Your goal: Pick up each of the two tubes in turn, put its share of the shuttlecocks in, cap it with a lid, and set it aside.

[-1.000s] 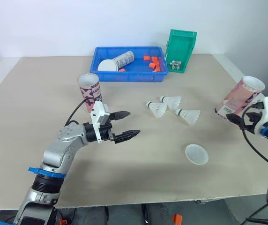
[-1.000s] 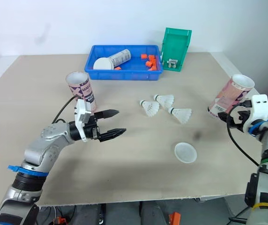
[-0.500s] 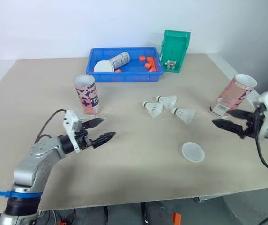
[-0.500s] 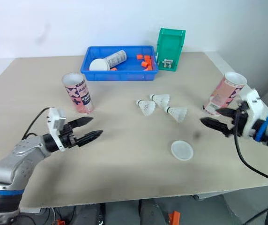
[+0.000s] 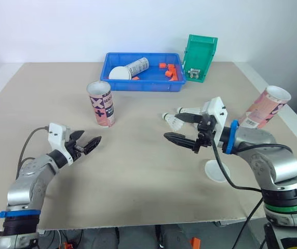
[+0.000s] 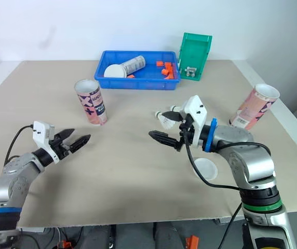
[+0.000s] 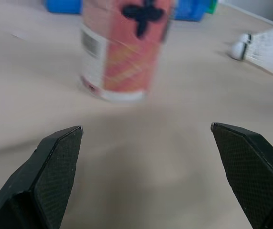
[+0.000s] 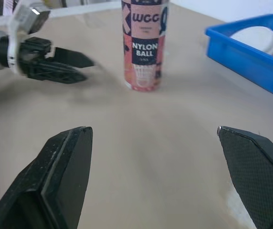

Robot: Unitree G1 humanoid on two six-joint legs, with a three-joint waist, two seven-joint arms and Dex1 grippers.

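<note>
The pink patterned tube's open top [image 5: 98, 87] should stay free for shuttlecocks and a lid, so my left gripper should grab the tube by its lower body [image 5: 105, 116] next.
One pink patterned tube [image 5: 100, 104] stands open-topped at mid-left, and it is seen close up in the left wrist view [image 7: 124, 47]. A second tube [image 5: 265, 108] stands by the table's right edge. Three shuttlecocks [image 5: 175, 121] [image 5: 190, 110] lie at the centre, right beside my right gripper [image 5: 173, 126]. That gripper is open and holds nothing. A white lid [image 5: 217, 171] lies under my right forearm, partly covered. My left gripper [image 5: 89, 143] is open and holds nothing, low over the table in front of the left tube.
A blue tray [image 5: 143, 87] at the back holds a lying tube, a white lid and orange pieces. A green bin [image 5: 200, 49] stands to its right. In the right wrist view, the left gripper [image 8: 65, 64] lies beside the left tube [image 8: 145, 43].
My right arm has swung left, from beside the right tube to the shuttlecocks at the centre. My left gripper has drawn back to the left, away from the middle.
</note>
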